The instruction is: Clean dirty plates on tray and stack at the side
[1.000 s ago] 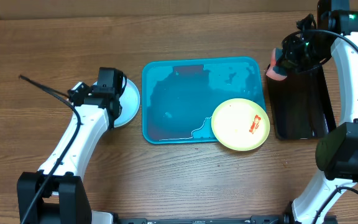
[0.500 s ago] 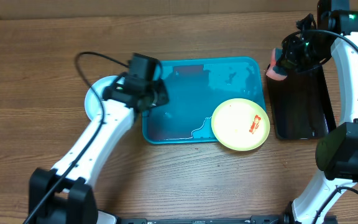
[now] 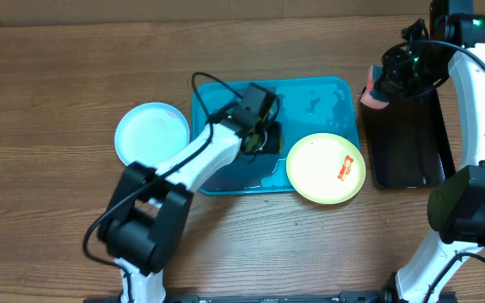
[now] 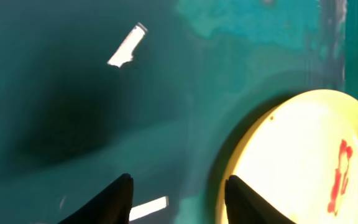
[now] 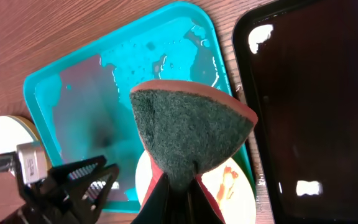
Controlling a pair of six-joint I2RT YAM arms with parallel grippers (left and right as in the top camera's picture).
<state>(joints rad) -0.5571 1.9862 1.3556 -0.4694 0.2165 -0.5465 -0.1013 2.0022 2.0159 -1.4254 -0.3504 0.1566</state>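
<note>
My left gripper should next grab the pale yellow plate (image 3: 325, 168) by its nearest rim, so the plate's smeared side stays open for the sponge and for stacking.
A pale yellow plate (image 3: 325, 168) with a red smear lies on the near right corner of the teal tray (image 3: 226, 109). My left gripper (image 3: 264, 140) is open and empty, low over the tray just left of that plate. In the left wrist view, the jaws (image 4: 179, 186) are spread over the wet tray floor (image 4: 73, 93), with the plate (image 4: 297, 162) beside the right finger. A light blue plate (image 3: 151, 133) lies on the table left of the tray. My right gripper (image 3: 380, 87) is shut on a green-and-red sponge (image 5: 191, 130), held high past the tray's far right corner.
A black tray (image 3: 407, 135) stands to the right of the teal tray, under the right arm. The teal tray is wet, with water patches. In the right wrist view a pale rim (image 5: 18, 119) shows under the plate at the left.
My left arm has swung right from the plate at the left to the tray, beside the yellow plate. The right arm and sponge have not moved.
</note>
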